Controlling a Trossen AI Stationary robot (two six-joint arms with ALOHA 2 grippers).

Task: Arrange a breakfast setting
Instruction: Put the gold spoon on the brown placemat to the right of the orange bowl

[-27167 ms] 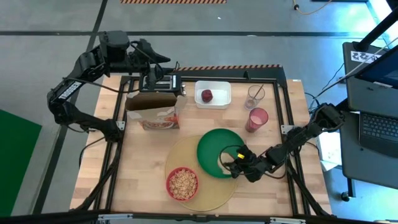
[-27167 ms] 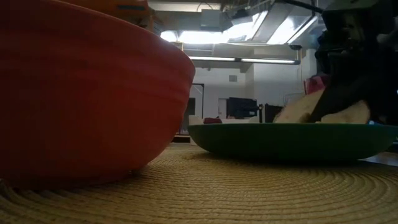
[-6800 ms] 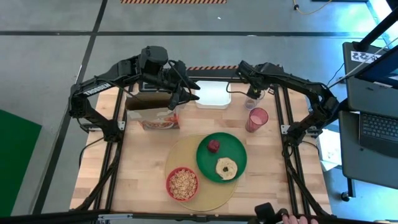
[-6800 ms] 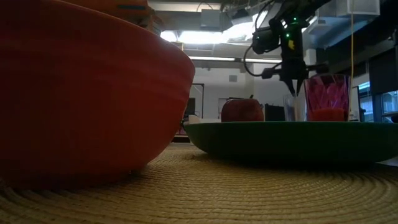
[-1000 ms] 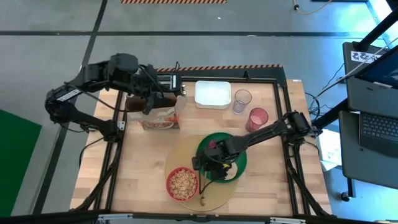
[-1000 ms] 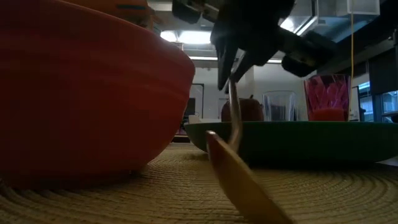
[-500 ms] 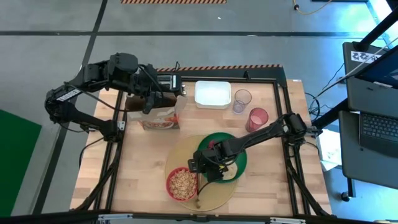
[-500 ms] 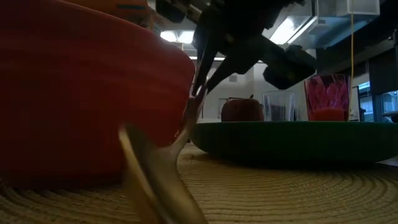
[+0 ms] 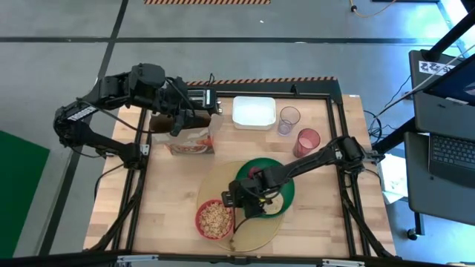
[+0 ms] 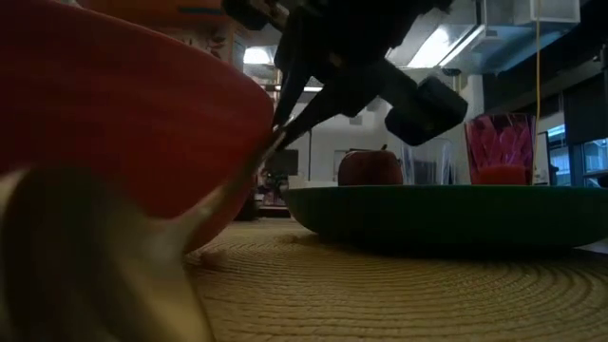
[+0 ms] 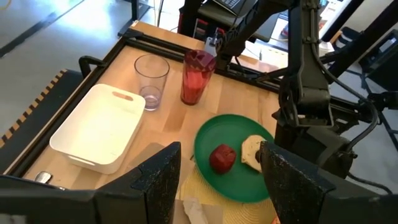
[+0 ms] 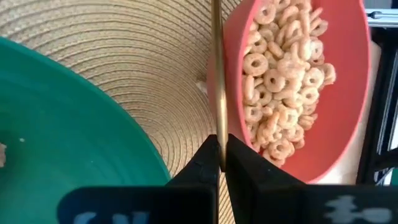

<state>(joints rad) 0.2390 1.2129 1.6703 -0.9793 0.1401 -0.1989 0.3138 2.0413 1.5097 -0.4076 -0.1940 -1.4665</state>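
Note:
The spoon's handle crosses the bowl's side above the mat (image 9: 215,182); my right gripper should lower the spoon before releasing it.
A round tan mat (image 9: 215,182) lies near the table's front. On it stand a green plate (image 9: 280,176) and a red bowl (image 9: 214,219) of cereal rings (image 12: 280,74). The plate holds a red apple (image 9: 254,173) and a bagel (image 9: 273,208) that my right arm partly covers. A pink cup (image 9: 306,141) stands behind the plate. My right gripper (image 9: 239,202) is between bowl and plate, shut on a gold spoon (image 9: 234,236). My left gripper (image 9: 184,119) is open and empty above the cereal box (image 9: 189,141) at the back left. My right gripper pinches the spoon's thin handle (image 12: 216,127) between its two fingers, which lie along the handle. It comes from the table's right, slanting down. The spoon slants down toward the near edge, beside the bowl's rim (image 12: 231,56). Its bowl end (image 10: 85,256) is low over the mat.
A white tray (image 9: 254,111) and a clear glass (image 9: 289,119) stand at the back, left of the pink cup. A black toaster (image 9: 197,96) is behind the cereal box. Bare wood lies left of the mat and near the right edge.
My right gripper has gone a little toward the table's left, up to the red bowl, still shut on the spoon. The spoon's bowl end has swung toward the near left. The red bowl has slid slightly left.

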